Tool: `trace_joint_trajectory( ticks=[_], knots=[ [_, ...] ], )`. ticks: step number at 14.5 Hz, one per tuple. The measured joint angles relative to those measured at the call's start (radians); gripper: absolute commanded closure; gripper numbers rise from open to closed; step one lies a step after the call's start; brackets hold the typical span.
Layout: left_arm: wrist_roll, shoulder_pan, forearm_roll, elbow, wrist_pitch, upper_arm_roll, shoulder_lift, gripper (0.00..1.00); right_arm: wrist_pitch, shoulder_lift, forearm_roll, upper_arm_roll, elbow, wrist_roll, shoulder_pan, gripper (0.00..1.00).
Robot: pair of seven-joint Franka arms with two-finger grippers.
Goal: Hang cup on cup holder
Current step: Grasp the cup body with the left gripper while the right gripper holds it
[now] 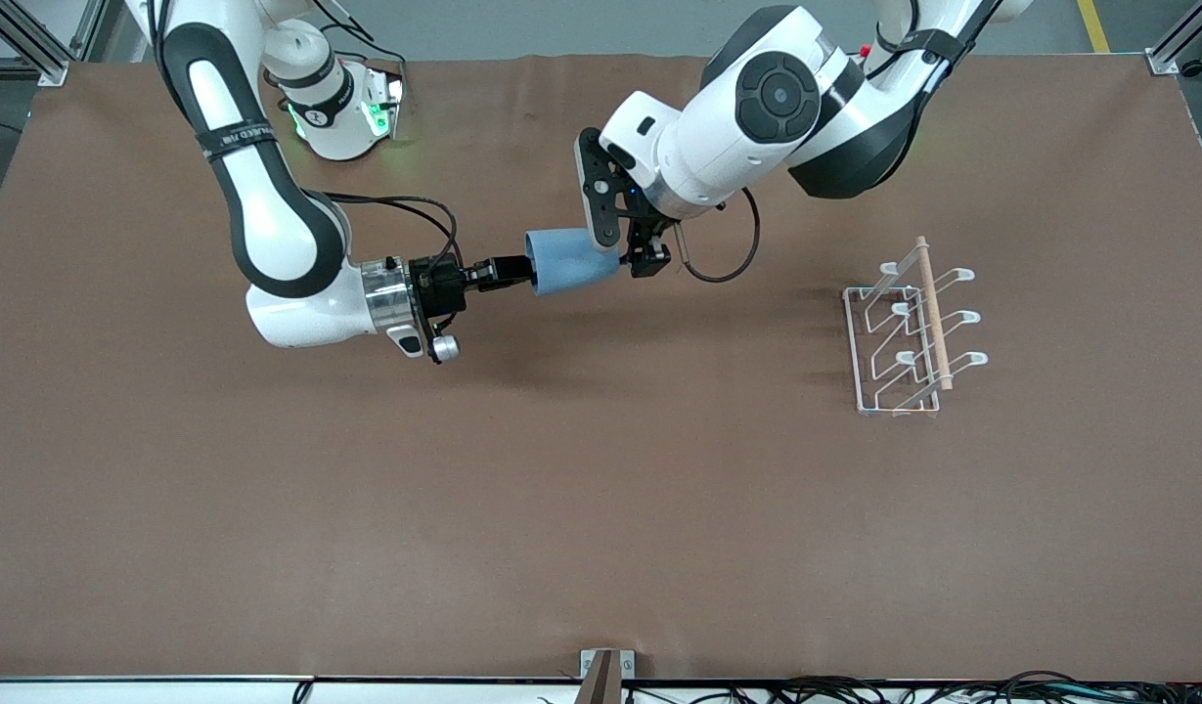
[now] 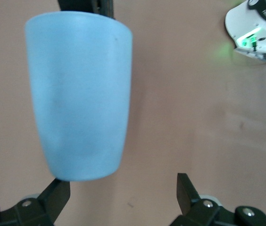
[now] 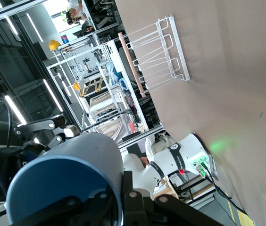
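Note:
I need to grab the light-blue cup by its base end [image 1: 601,265] with my left gripper next, so the cup's rim stays free for the cup holder [image 1: 909,328].
The light-blue cup [image 1: 571,262] is held sideways in the air over the middle of the table. My right gripper [image 1: 522,272] is shut on its rim, with one finger inside and one outside, as the right wrist view shows [image 3: 123,188] on the cup [image 3: 71,174]. My left gripper [image 1: 632,256] is open at the cup's base. In the left wrist view [image 2: 122,193] the cup [image 2: 78,94] hangs off-centre, its base close to one finger [image 2: 57,195]. The white wire cup holder [image 1: 909,328] with its wooden rod stands toward the left arm's end and also shows in the right wrist view [image 3: 156,52].
The right arm's base [image 1: 341,117] with a green light stands at the table's back edge and also shows in the left wrist view [image 2: 253,33]. A brown cloth [image 1: 601,508] covers the table. A small bracket [image 1: 605,670] sits at the front edge.

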State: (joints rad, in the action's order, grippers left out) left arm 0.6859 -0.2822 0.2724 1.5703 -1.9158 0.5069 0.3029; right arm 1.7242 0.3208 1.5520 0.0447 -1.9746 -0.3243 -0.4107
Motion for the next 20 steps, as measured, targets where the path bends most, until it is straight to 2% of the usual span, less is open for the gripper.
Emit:
trace_joint_trajectory(
  ticks=[6, 14, 17, 18, 19, 20],
  knots=[
    [-0.003, 0.001, -0.012, -0.002, -0.063, -0.001, 0.007, 0.00, 0.000, 0.000, 0.001, -0.001, 0.000, 0.000, -0.001, 0.99],
    [-0.003, -0.029, -0.012, -0.002, -0.190, 0.013, 0.092, 0.00, 0.000, 0.000, -0.003, 0.000, -0.002, 0.000, -0.001, 0.99],
    [-0.004, -0.045, -0.013, -0.007, -0.199, 0.016, 0.094, 0.00, -0.005, 0.001, -0.003, 0.002, -0.009, -0.003, -0.001, 0.99],
    [-0.004, -0.047, -0.013, -0.007, -0.199, 0.016, 0.094, 0.01, -0.008, 0.002, -0.003, 0.003, -0.010, -0.004, -0.001, 0.99],
    [-0.004, -0.048, -0.013, -0.007, -0.199, 0.015, 0.094, 0.08, -0.010, 0.001, -0.003, 0.004, -0.011, -0.005, -0.001, 0.99],
    [-0.004, -0.048, -0.014, -0.008, -0.199, 0.015, 0.094, 0.21, -0.011, 0.002, -0.003, 0.004, -0.011, -0.005, -0.001, 0.99]
  ],
)
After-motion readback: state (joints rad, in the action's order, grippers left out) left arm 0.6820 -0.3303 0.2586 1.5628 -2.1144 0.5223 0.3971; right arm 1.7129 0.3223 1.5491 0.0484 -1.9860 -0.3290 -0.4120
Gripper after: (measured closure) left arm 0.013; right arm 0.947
